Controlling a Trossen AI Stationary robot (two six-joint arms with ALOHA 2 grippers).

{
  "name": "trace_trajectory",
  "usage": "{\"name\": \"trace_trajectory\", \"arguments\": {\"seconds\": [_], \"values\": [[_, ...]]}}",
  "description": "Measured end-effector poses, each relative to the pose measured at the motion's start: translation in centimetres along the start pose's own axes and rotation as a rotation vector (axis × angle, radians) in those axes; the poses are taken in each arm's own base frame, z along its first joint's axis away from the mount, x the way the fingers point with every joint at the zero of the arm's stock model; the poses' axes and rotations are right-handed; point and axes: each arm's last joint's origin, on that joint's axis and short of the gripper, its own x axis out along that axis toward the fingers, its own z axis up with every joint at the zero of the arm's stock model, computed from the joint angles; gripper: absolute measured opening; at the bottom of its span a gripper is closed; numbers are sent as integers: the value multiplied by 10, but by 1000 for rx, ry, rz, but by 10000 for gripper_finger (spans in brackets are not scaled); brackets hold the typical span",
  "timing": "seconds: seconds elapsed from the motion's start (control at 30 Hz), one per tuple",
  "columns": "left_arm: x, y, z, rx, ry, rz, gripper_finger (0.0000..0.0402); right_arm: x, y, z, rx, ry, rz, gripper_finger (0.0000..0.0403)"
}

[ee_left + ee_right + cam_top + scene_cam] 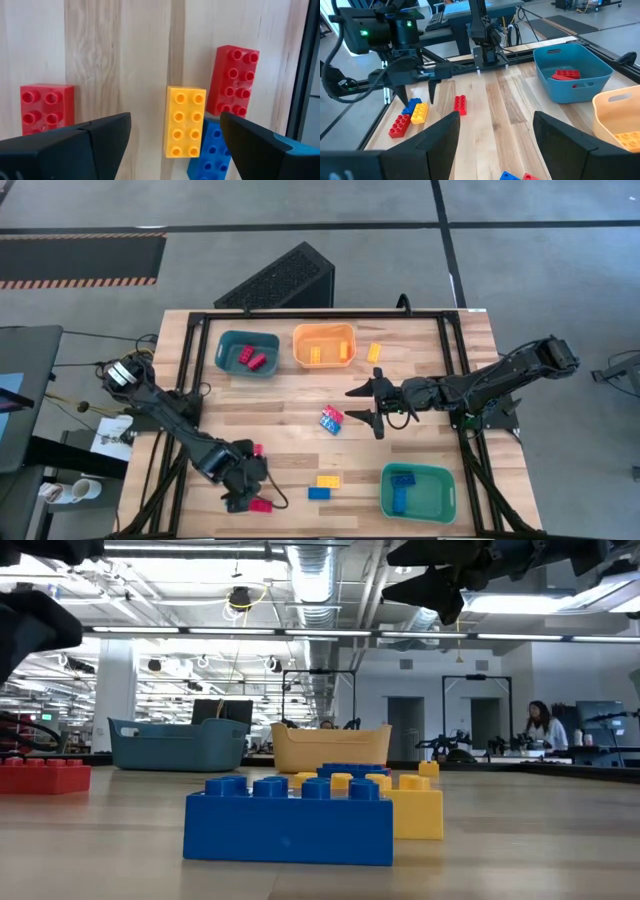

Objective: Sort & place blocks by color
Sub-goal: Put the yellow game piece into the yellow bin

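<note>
My fingers hang high above the yellow block's studded top [185, 121], so my left gripper lowers first and only then closes on the block.
My left gripper [176, 120] is open and hangs over the table's near-left part [240, 478], fingers pointing down. Below it lie a yellow block [185, 121], a blue block [212, 152] and two red blocks [232, 80] [47, 107], all flat on the wood; it touches none of them. My right gripper [364, 405] is partly open above mid-table, just right of a red-and-blue block cluster [331, 419]. Another yellow block [328, 481] and a blue block [320, 493] lie near the near edge. One yellow block [374, 352] lies beside the orange bin.
A teal bin [247, 352] with red blocks and an orange bin [324, 345] with yellow blocks stand at the far edge. A green-teal bin [418, 490] with blue blocks stands near-right. Black frame rails [452, 360] run along the table's sides. A person sits far off in the room [543, 725].
</note>
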Motion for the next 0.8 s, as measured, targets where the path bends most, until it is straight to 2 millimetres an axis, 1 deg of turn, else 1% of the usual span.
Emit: {"name": "trace_trajectory", "arguments": {"seconds": [0.17, 0.33, 0.53, 0.8], "values": [[1, -5, -4, 17, -32, 0, 288, 0, 0, 0, 0, 0, 0, 276], [11, -6, -10, 17, -49, -52, 288, 0, 0, 0, 0, 0, 0, 276], [14, -3, -13, 16, -50, -26, 288, 0, 0, 0, 0, 0, 0, 276], [23, 3, -20, 4, -41, -25, 288, 0, 0, 0, 0, 1, 0, 276]]}}
